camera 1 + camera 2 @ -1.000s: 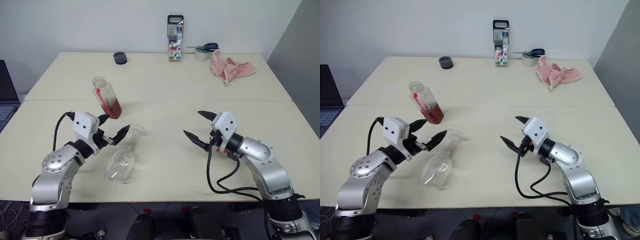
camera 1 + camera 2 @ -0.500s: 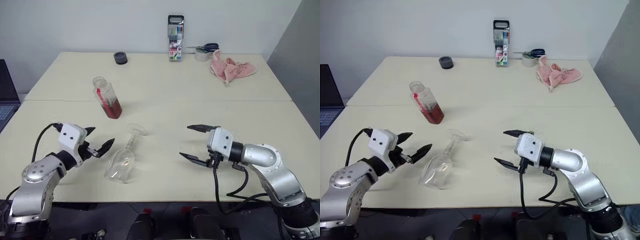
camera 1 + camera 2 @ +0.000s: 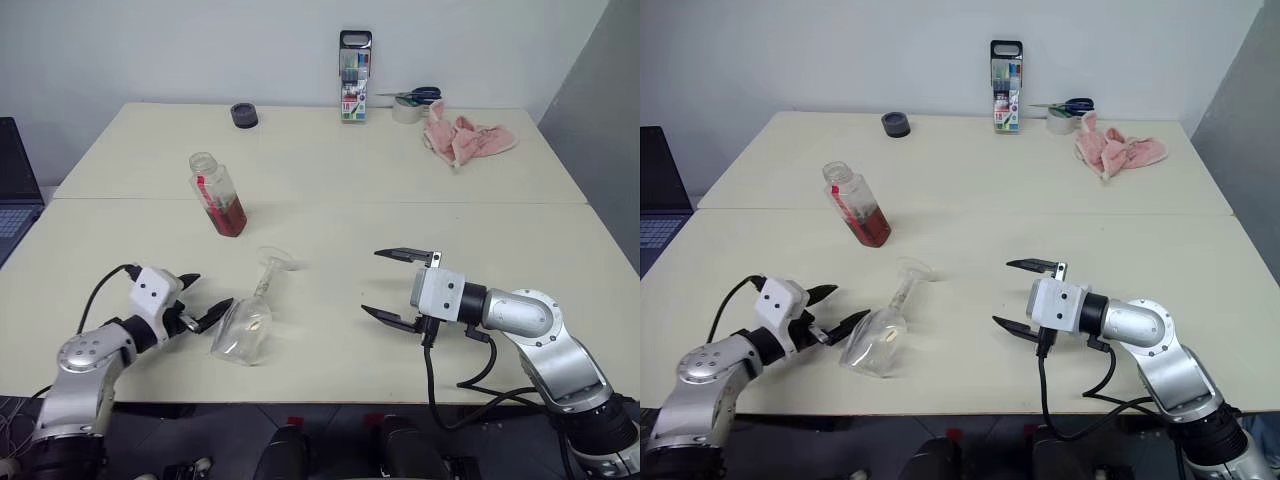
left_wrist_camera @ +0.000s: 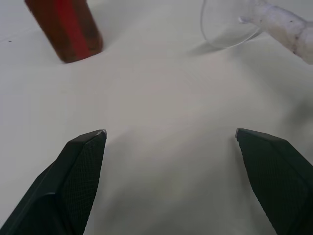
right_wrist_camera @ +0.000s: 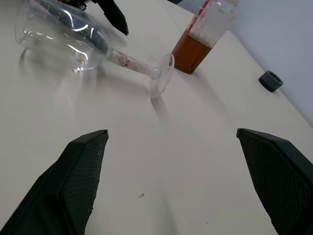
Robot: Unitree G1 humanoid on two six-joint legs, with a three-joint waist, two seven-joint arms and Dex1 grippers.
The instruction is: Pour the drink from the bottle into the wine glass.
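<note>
The right gripper takes hold of the wine glass by its narrow stem (image 3: 265, 280) next. The glass lies on its side and widens at one end of the stem into a wide, round bowl (image 3: 243, 329).
The wine glass (image 3: 243, 325) lies on its side near the table's front edge, its bowl towards me and its foot (image 3: 272, 262) pointing away. Behind it, to the left, the bottle (image 3: 217, 194) stands upright without a cap, with the reddish-brown drink (image 3: 228, 216) in its lower part. My left gripper (image 3: 210, 294) is open and low over the table, just left of the glass bowl, one fingertip close to it. To the right of the glass my right gripper (image 3: 372, 281) is open and holds nothing. The right wrist view looks across the glass (image 5: 63, 32) to the bottle (image 5: 201, 38).
At the table's back edge are a small black cap (image 3: 243, 115), a tall marker case (image 3: 353, 76), a tape roll with scissors (image 3: 408, 104) and a pink cloth (image 3: 463, 138). A laptop (image 3: 12, 190) sits beyond the table's left edge.
My left gripper has sunk towards the table and drawn back to the left, beside the glass bowl. My right gripper rolled and pulled back a little, then kept still. Glass and bottle have not moved.
</note>
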